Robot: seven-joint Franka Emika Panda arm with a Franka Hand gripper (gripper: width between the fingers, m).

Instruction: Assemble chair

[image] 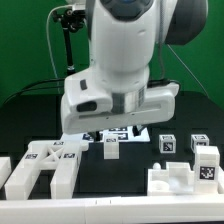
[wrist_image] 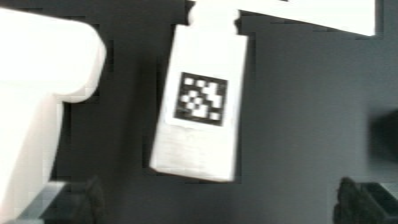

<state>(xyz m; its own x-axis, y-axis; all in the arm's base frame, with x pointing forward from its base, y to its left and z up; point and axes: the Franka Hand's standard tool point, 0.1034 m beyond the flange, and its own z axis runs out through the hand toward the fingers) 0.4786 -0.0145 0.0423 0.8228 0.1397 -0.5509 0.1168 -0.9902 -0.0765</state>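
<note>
The gripper reaches the white bar and grips its tagged body (image: 111, 149) (wrist_image: 199, 110) next, which leaves the bar's knobbed end free to fit into the chair.
In the wrist view a white chair bar (wrist_image: 199, 100) with a black-and-white tag lies on the black table, its near end just short of the gap between my fingers. My gripper (wrist_image: 222, 205) is open, a dark fingertip (wrist_image: 71, 205) at each side and nothing between them. In the exterior view the gripper (image: 122, 112) hangs low over the middle of the table, behind a small tagged white piece (image: 111, 148). Other white chair parts lie around: a large tagged one (image: 40, 165) at the exterior view's left and blocky ones (image: 172, 180) at its right.
A big white part (wrist_image: 45, 60) lies close beside the bar in the wrist view, and a flat white edge (wrist_image: 311, 12) crosses beyond the bar's far end. Tagged cubes (image: 166, 144) and a tagged block (image: 206, 163) stand at the exterior view's right. A black stand (image: 66, 40) rises behind.
</note>
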